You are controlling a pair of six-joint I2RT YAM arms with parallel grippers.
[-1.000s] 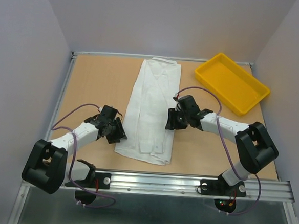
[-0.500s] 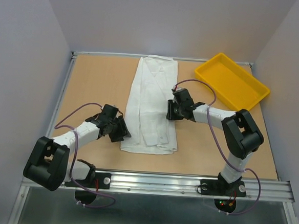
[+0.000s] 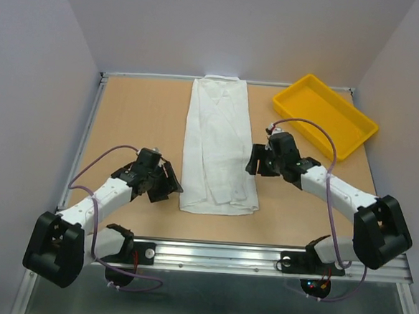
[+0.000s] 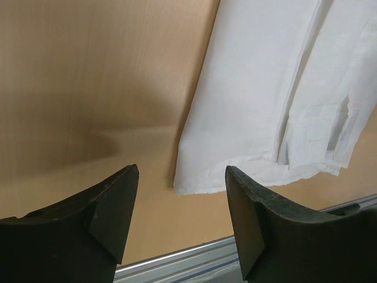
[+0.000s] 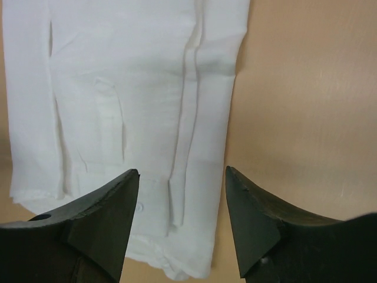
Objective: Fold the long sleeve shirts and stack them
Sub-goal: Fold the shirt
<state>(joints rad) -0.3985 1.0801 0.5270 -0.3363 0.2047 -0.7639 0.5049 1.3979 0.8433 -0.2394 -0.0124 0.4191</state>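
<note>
The robot should grab the white shirt's near hem corner (image 3: pixel 184 207) (image 4: pixel 185 184) with its left gripper to fold the hem toward the collar, and leave the other hem corner for its right gripper.
A white long sleeve shirt (image 3: pixel 219 147) lies folded into a long narrow strip down the middle of the table, collar end at the far edge, hem near the front. My left gripper (image 3: pixel 170 185) sits just left of the hem corner, open and empty; its wrist view shows that corner of the shirt (image 4: pixel 265 112) ahead of the left gripper (image 4: pixel 182 194). My right gripper (image 3: pixel 254 162) hovers at the strip's right edge, open, holding nothing. In the right wrist view the folded shirt (image 5: pixel 135 118) with a button lies below the right gripper (image 5: pixel 182 197).
A yellow rectangular tray (image 3: pixel 326 116) stands at the back right corner. A metal rail (image 3: pixel 260 255) runs along the table's near edge, by both arm bases. Grey walls close in the left, right and far sides.
Both grippers let go of the shirt and opened. The strip now lies straighter and flatter. The right arm drew back to the right, the left gripper rose slightly.
</note>
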